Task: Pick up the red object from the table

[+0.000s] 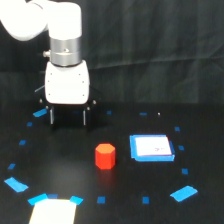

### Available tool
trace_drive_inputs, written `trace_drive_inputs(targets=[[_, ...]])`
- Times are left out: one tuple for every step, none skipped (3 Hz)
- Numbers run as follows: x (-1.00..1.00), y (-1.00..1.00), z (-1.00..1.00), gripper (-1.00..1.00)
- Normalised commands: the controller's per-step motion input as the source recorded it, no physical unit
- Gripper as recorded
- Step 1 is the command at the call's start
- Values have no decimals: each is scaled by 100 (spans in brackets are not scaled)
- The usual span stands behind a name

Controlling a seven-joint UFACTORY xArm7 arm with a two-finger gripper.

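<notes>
The red object needs to come up off the table. My gripper will grab the hexagonal block by its opposite sides next.
The red object (105, 156) is a small red-orange hexagonal block standing upright on the black table (125, 200), a little below the middle of the exterior view. My gripper (67, 117) hangs from the white arm at the upper left, above and to the left of the block and well apart from it. Its two dark fingers (51, 116) point down with a wide gap and nothing between them, so it is open.
A flat white square with a blue border (151, 148) lies just right of the block. Small blue tape marks (183, 192) ring the table. A pale patch with blue corners (52, 210) sits at the bottom left edge. Black cloth hangs behind.
</notes>
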Motion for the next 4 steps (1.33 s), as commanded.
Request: trace_drive_inputs(targets=[[100,-87,8,69],[100,-100,-9,100],[10,-89,-34,84],[-6,-78,-39,95]])
